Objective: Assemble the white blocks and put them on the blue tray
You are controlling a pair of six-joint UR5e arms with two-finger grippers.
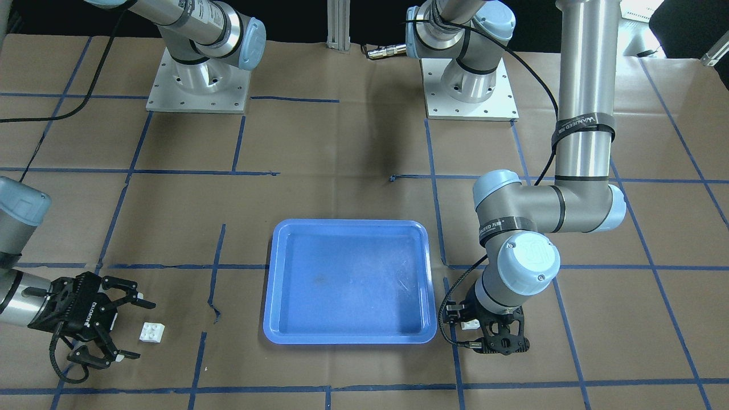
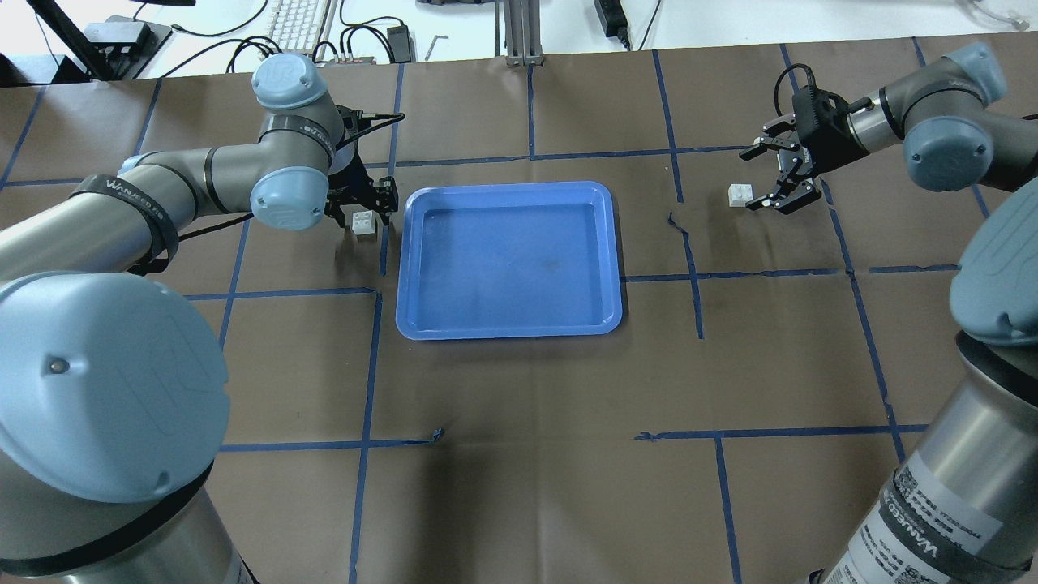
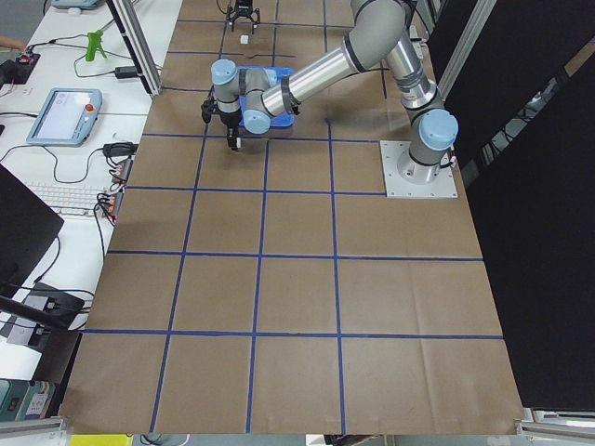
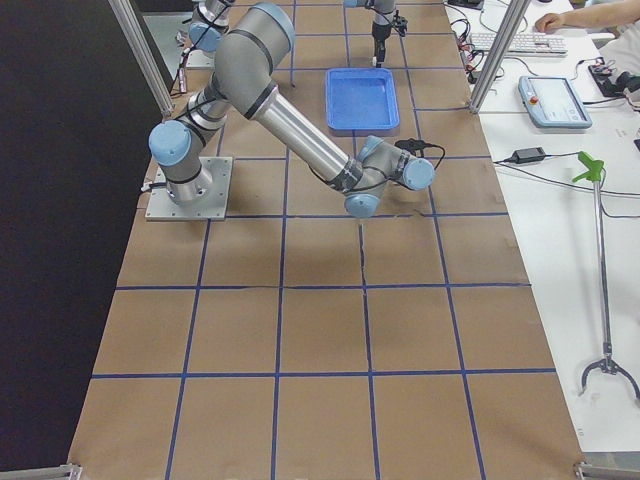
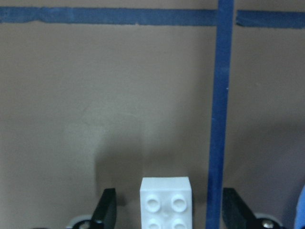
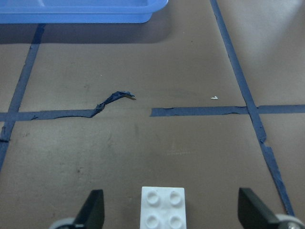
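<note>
The robot needs to assemble the white block next, so its right gripper needs to grab the block by its smooth sides and leave the white block's studded top free.
The blue tray lies in the middle of the table, with nothing in it. One white block sits on the paper just off the tray's left edge. My left gripper points down over it, open. In the left wrist view this block stands between the two fingers with a gap on each side. The other white block lies to the right of the tray. My right gripper is open, low and slanting down towards the table, with that block centred between its fingertips, untouched.
Brown paper with a grid of blue tape lines covers the table. The two arm bases stand at the robot's edge. A keyboard and cables lie beyond the far edge. The tray's rim shows ahead of the right gripper.
</note>
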